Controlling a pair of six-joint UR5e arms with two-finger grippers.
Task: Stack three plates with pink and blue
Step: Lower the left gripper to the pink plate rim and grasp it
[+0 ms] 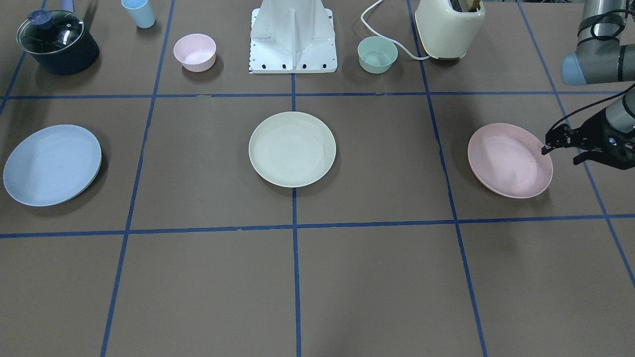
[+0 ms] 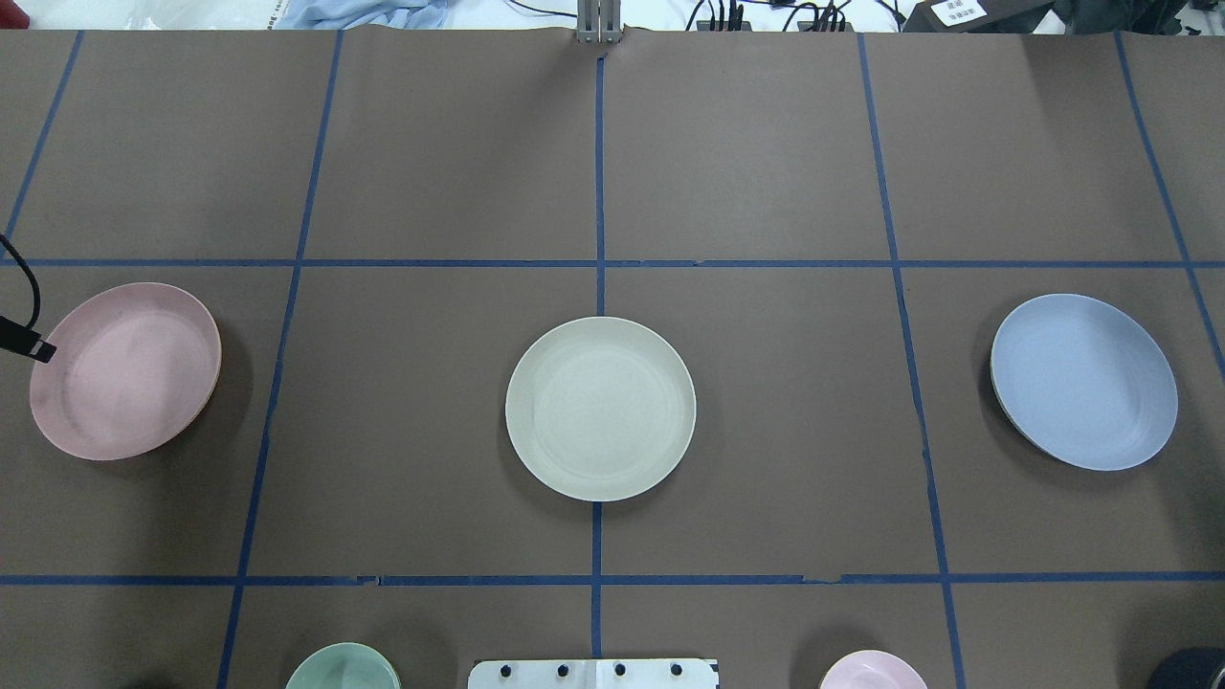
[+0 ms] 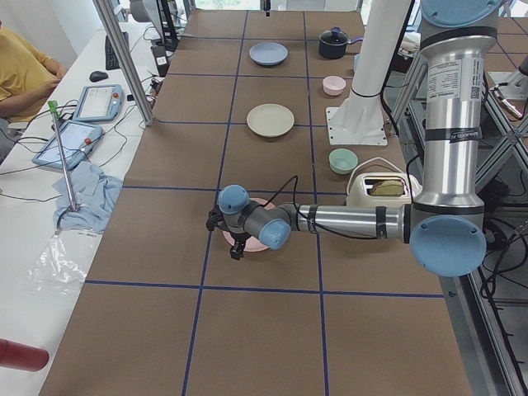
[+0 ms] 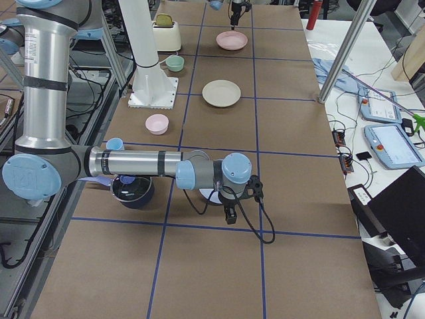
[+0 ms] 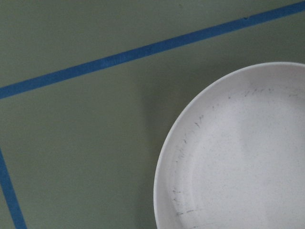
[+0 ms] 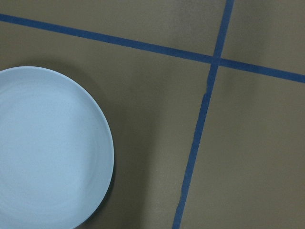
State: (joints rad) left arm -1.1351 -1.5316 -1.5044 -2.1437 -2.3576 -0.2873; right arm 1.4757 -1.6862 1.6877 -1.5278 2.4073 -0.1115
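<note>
My left gripper has its fingers open and will next grab the pale pink plate by its thin raised rim (image 1: 543,148), since the plate spreads far wider than those fingers.
Three plates lie in a row on the brown table. The cream plate (image 1: 291,148) is in the middle, the pale pink plate (image 1: 506,161) on my left side and the light blue plate (image 1: 52,164) on my right side. My left gripper (image 1: 560,154) is open and empty, low at the pink plate's outer rim; one fingertip (image 2: 38,350) shows at that rim in the overhead view. The left wrist view shows the pink plate (image 5: 238,157) below. My right gripper (image 4: 240,203) hovers by the blue plate (image 6: 47,148); it is open.
Near the robot base (image 1: 292,44) stand a small pink bowl (image 1: 194,52), a green bowl (image 1: 377,54), a cream toaster (image 1: 449,27), a light-blue cup (image 1: 139,12) and a dark pot with a glass lid (image 1: 58,42). Blue tape lines cross the table.
</note>
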